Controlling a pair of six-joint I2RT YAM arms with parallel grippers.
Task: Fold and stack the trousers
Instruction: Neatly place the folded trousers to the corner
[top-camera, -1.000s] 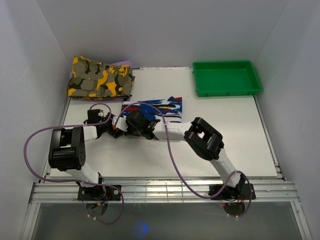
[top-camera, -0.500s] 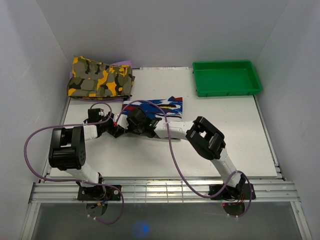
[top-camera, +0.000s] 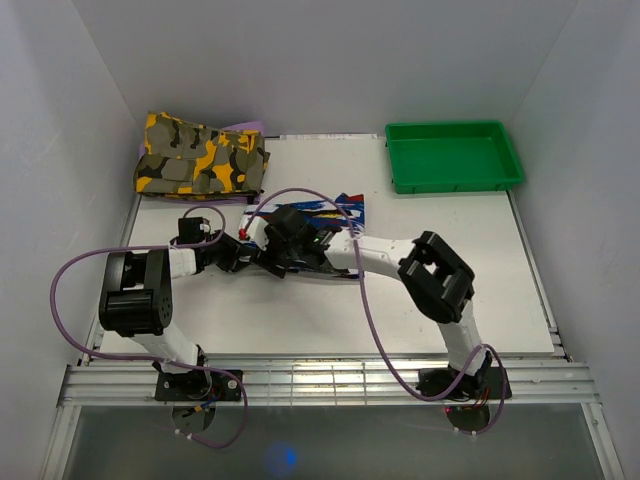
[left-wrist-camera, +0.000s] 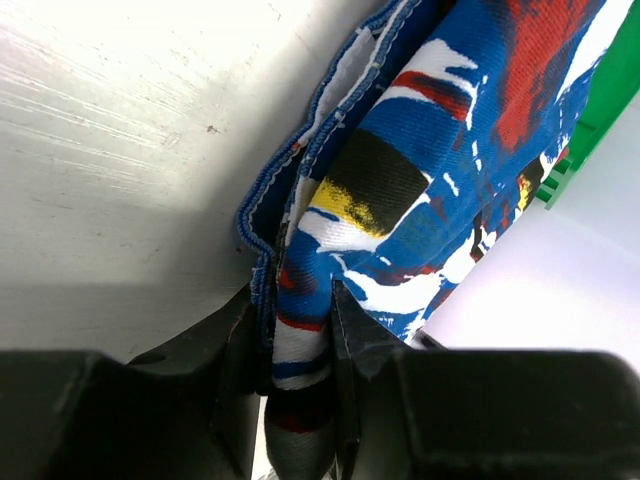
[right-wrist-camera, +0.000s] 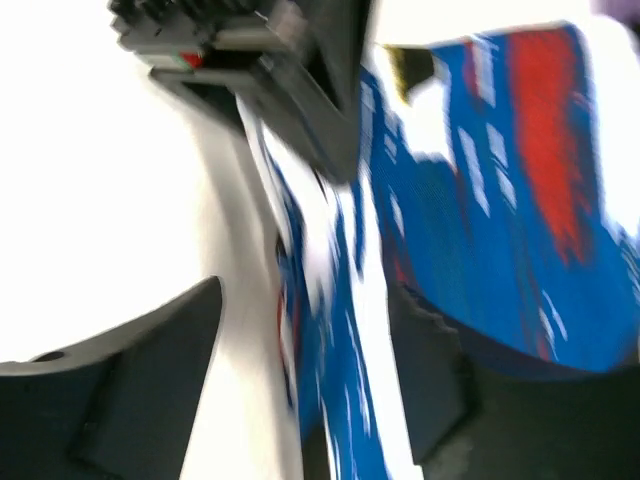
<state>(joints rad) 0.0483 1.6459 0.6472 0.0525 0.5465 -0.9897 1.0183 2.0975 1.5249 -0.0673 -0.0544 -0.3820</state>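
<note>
My right gripper takes hold of the trousers' near folded edge (top-camera: 274, 271) (right-wrist-camera: 335, 345) next, away from my left gripper, to carry the trousers spread for stacking.
The blue trousers (top-camera: 335, 210) with white, red and black streaks lie folded on the white table, mid-back. My left gripper (top-camera: 248, 258) reaches in from the left. In the left wrist view this gripper (left-wrist-camera: 292, 298) is shut on the trousers' (left-wrist-camera: 430, 150) layered edge, with cloth pinched between both fingers. My right gripper (top-camera: 272, 250) sits over the same left end of the trousers. In the blurred right wrist view its jaws (right-wrist-camera: 305, 290) stand wide apart around a fold of the trousers (right-wrist-camera: 480, 230), with a gap beside the left finger (right-wrist-camera: 150, 380).
A yellow, olive and black camouflage garment (top-camera: 200, 155) lies folded at the back left corner. A green tray (top-camera: 455, 155) stands at the back right. White walls close in on both sides. The table's front edge (top-camera: 320, 352) runs just ahead of the arm bases.
The right gripper has opened and its arm has swung back and right. The left gripper has closed on the trousers' edge. The trousers' left end has shifted slightly.
</note>
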